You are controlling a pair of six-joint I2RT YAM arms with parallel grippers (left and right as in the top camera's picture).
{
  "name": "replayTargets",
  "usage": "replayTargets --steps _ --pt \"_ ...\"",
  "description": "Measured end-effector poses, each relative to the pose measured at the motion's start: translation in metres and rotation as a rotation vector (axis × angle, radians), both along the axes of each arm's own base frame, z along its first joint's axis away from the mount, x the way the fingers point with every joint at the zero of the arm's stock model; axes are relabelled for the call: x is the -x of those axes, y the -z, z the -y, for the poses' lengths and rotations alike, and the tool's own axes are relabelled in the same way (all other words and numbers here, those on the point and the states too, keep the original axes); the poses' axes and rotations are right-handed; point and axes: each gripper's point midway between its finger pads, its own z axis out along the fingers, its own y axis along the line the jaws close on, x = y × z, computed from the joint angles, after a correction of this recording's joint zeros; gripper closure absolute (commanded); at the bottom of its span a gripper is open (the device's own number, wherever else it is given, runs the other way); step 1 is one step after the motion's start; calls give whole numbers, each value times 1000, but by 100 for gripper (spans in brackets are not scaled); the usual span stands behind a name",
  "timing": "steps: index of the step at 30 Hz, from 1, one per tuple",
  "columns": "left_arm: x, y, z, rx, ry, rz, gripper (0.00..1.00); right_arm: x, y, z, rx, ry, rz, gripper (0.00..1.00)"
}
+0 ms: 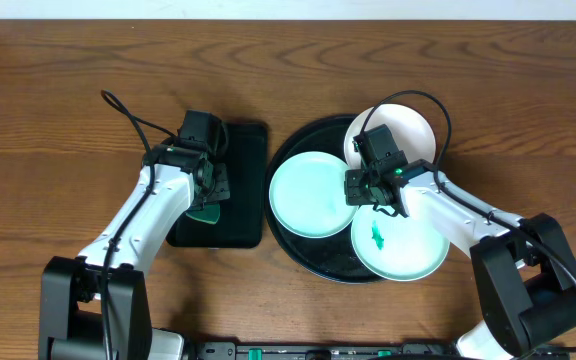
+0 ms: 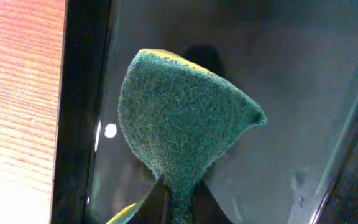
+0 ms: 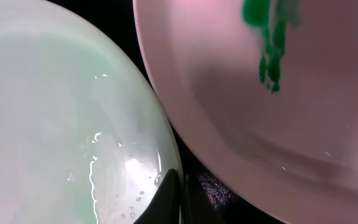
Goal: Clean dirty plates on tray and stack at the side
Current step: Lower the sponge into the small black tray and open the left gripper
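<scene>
The green sponge is above the flat bottom of the rectangular black tray (image 1: 248, 150), so the left gripper needs to release the sponge, and it would end up in the rectangular tray.
Three plates lie on the round black tray (image 1: 303, 250). The left one is pale mint and wet (image 1: 308, 195) (image 3: 55, 112). The front-right plate (image 1: 408, 250) (image 3: 303, 124) carries a green smear (image 1: 377, 236) (image 3: 269, 56). A white plate (image 1: 413, 125) sits at the back right, partly under my right arm. My right gripper (image 1: 363, 193) (image 3: 180, 194) is shut on the mint plate's right rim, between the two front plates. My left gripper (image 1: 208, 197) (image 2: 179, 190) is shut on a green sponge (image 1: 206, 214) (image 2: 179, 112), held over the rectangular black tray (image 1: 248, 150) (image 2: 79, 93).
The rectangular tray lies just left of the round tray, their edges almost touching. Bare wooden table (image 1: 48, 120) spreads to the left, the back and the far right. A cable (image 1: 438, 105) loops above the right arm.
</scene>
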Motion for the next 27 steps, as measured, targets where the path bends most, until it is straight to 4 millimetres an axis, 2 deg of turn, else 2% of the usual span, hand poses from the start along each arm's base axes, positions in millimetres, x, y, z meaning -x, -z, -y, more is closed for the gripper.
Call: replayTargets --steps 11,12,14,16,22,24,27 --pt "5 5 -1 -3 0 -17 91 0 0 0 0 0 0 98" --pt "6 6 -1 -4 0 -20 87 0 0 0 0 0 0 98" --pt "6 6 -1 -3 -1 -19 64 0 0 0 0 0 0 96" --pt "6 6 -1 -2 4 -20 61 0 0 0 0 0 0 88" --pt "3 3 0 3 -5 -9 54 0 0 -1 -4 -5 0 83" --pt "-5 -6 0 8 -11 19 51 0 0 -1 -4 -5 -1 82" --pt "-26 -37 -2 32 -39 118 47 0 0 -1 -4 -5 0 81"
